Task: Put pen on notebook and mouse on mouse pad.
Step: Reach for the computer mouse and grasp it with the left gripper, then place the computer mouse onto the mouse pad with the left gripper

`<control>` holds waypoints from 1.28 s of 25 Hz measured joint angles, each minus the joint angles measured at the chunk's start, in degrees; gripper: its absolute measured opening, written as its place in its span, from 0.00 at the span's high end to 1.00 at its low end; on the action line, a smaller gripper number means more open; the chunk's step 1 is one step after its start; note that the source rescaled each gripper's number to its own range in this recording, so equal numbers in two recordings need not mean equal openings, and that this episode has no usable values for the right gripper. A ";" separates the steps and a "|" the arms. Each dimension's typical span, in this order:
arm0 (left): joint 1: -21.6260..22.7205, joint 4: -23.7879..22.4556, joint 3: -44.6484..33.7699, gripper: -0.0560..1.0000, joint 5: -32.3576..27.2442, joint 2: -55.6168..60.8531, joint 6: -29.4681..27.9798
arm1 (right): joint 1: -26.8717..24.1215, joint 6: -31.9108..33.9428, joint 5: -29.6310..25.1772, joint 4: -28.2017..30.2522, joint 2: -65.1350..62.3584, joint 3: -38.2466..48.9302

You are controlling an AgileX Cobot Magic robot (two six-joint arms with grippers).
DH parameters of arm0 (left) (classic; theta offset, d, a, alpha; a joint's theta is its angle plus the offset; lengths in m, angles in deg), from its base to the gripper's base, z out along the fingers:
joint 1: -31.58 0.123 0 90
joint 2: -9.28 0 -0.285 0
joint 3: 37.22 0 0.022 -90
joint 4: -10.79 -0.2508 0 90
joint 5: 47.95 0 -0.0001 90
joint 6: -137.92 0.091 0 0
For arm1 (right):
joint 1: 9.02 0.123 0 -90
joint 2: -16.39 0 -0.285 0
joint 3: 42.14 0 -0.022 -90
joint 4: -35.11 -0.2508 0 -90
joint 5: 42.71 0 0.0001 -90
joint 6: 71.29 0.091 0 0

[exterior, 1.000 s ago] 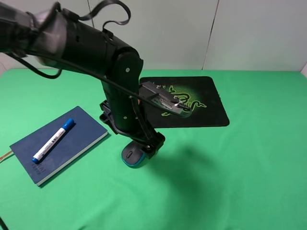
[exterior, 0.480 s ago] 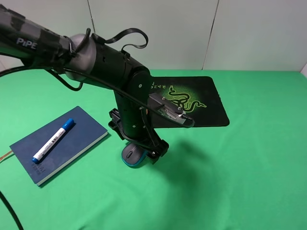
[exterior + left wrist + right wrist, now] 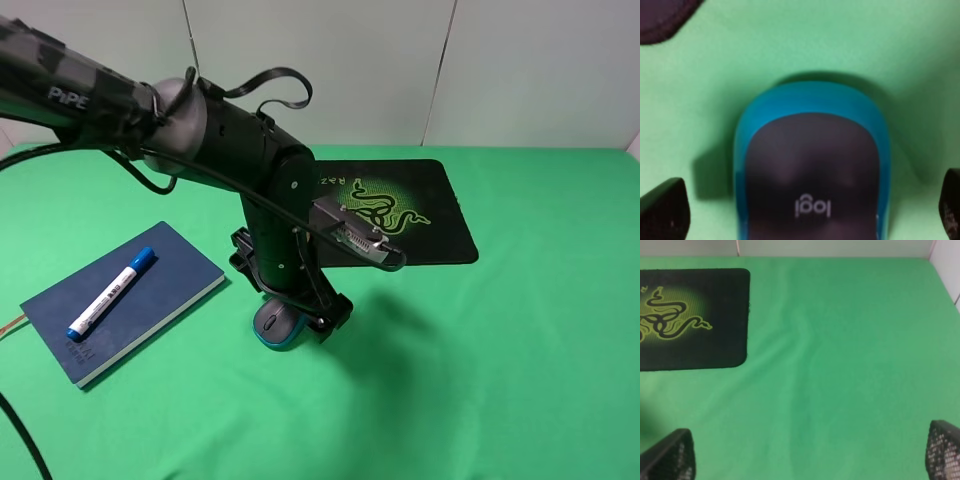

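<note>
My left fingers are beside both teal sides of the mouse in the left wrist view, low over the green cloth, so they should close.
The grey mouse [image 3: 275, 325] with teal sides lies on the green cloth, in front of the black mouse pad [image 3: 420, 215] and off it. My left gripper [image 3: 298, 318] hangs low over the mouse. The left wrist view shows the mouse [image 3: 812, 165] filling the frame, and the left gripper [image 3: 807, 210] stands open astride it. Its fingertips [image 3: 662, 210] are clear of both teal sides. The white pen [image 3: 110, 293] with a blue cap rests on the dark blue notebook [image 3: 160, 300]. My right gripper [image 3: 805, 455] is open over bare cloth, with the mouse pad [image 3: 690, 315] ahead of it.
Green cloth [image 3: 480, 380] covers the whole table, with a soft fold [image 3: 805, 335] beside the pad. A brown ribbon [image 3: 12, 326] sticks out of the notebook at the left edge. A pale wall [image 3: 520, 70] stands behind the table. The left arm [image 3: 230, 140] spans the middle.
The left arm has shifted slightly right and settled lower around the mouse. The mouse, pen and notebook have stayed where they were.
</note>
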 joint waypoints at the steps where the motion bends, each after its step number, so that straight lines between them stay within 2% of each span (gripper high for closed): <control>1: 0.00 0.26 0.00 0.00 -0.05 -0.39 0.00 | 0.00 0.00 0.00 0.00 0.00 0.00; 5: 0.00 0.95 0.00 0.01 0.00 -0.71 0.07 | 0.00 0.00 0.00 0.00 0.00 0.00; 7: 0.00 0.95 0.00 0.06 0.17 -0.71 0.07 | 0.00 0.00 0.00 0.00 0.00 0.00; 9: 0.00 0.68 0.00 0.16 0.56 -0.71 0.07 | 0.00 0.00 0.00 0.00 0.00 0.00; 14: 0.00 0.34 0.00 0.49 0.82 -0.71 0.12 | 0.00 0.00 0.00 0.00 0.00 0.00; 27: 0.00 0.28 0.90 0.48 0.74 -0.15 0.12 | 0.00 0.00 0.00 0.00 0.00 0.00; 32: 0.00 0.04 5.48 0.48 -3.43 2.28 0.12 | 0.00 0.00 0.01 0.00 0.00 0.00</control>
